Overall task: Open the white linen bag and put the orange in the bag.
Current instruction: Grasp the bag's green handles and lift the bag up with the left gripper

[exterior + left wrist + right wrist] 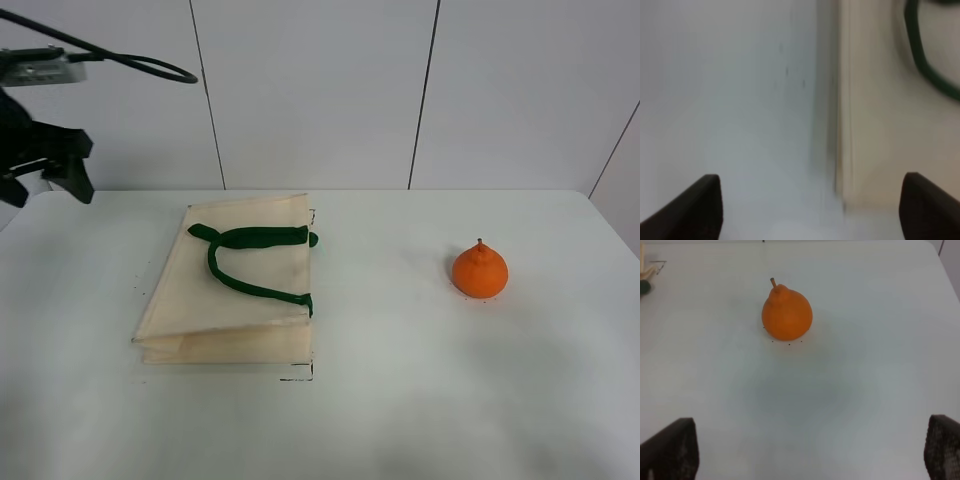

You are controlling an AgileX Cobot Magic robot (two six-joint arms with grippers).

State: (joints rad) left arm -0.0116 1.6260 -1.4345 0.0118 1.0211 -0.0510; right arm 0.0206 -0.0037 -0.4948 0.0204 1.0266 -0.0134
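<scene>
My left gripper grabs the white linen bag's dark green handle next, to open the bag for the orange (pixel 480 271).
The white linen bag (pixel 240 300) lies flat and closed on the table's left half, its dark green handles (pixel 250 255) resting on top. The orange (pixel 480 271) stands upright on the right half, well apart from the bag. My left gripper (pixel 42 170) is open and empty, raised above the table's far left edge, left of the bag. The left wrist view is blurred and shows its open gripper (pixel 812 215) over the bag's edge (pixel 885 125). My right gripper (pixel 807 452) is open and empty, some way short of the orange (pixel 787 313); it is out of the exterior view.
The white table (pixel 400 400) ends at a white panelled wall (pixel 320 90) behind. A corner of the bag (pixel 644 271) shows at the edge of the right wrist view. A black cable (pixel 130 60) loops above the left arm.
</scene>
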